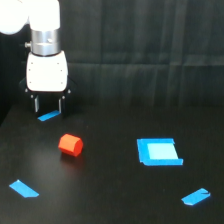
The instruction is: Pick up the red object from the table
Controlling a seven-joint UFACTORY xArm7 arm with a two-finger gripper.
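Note:
I should next grab the red block by its body with my gripper to pick it up from the table.
The red object is a small red-orange block with one rounded side, lying on the black table left of centre. My gripper hangs from the white arm at the upper left, above and behind the block. Its two dark fingers point straight down with a gap between them, and nothing sits in that gap. The gripper is open and apart from the block, roughly one block-length up and to the exterior view's left of it.
A blue tape strip lies just under the gripper. A blue square patch sits right of centre. Two more blue strips lie near the front, one at the left and one at the right. Black curtain behind.

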